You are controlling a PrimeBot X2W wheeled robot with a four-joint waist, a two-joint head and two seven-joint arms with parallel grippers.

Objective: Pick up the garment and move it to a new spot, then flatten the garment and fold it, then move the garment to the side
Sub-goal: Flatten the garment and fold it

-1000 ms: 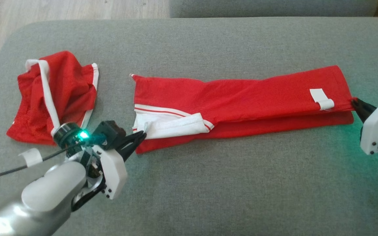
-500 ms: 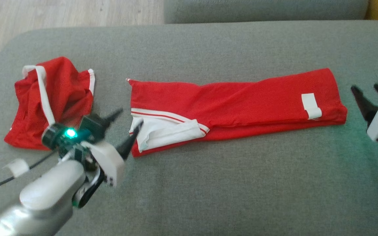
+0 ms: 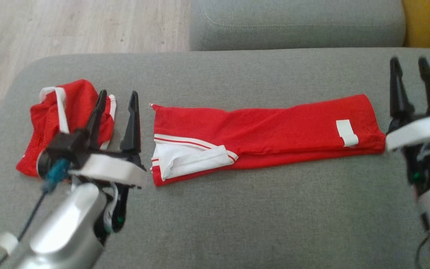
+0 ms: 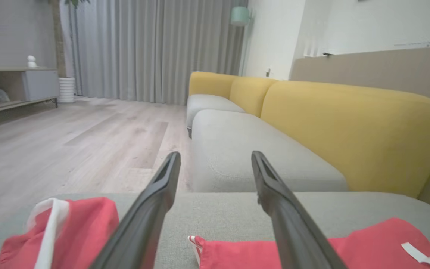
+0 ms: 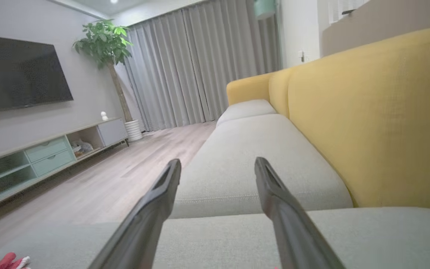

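Note:
I should next grab the long red piece (image 3: 262, 130) with my right gripper by its end with the white label (image 3: 370, 123) to fold the piece in half.
The garment (image 3: 274, 127) is a long red piece with white trim, folded into a strip across the middle of the grey sofa seat (image 3: 237, 209). It lies flat, and nothing touches it. My left gripper (image 3: 118, 95) is open and empty, just left of the garment's white-trimmed end, fingers pointing away from me. My right gripper (image 3: 408, 63) is open and empty too, just past the garment's right end. The left wrist view shows the left gripper (image 4: 215, 157) open above the garment (image 4: 368, 243). In the right wrist view the right gripper (image 5: 218, 162) is open over bare cushion.
A second red garment (image 3: 65, 116) lies crumpled at the seat's left end, partly behind my left fingers. Another grey cushion (image 3: 297, 26) adjoins at the back, with a yellow backrest (image 3: 427, 22) on the right and wooden floor (image 3: 69, 30) beyond the left edge.
Both grippers opened and let go of the garment's two ends, then lifted and swung so that their fingers point away. The garment stays flat. The camera view has shifted.

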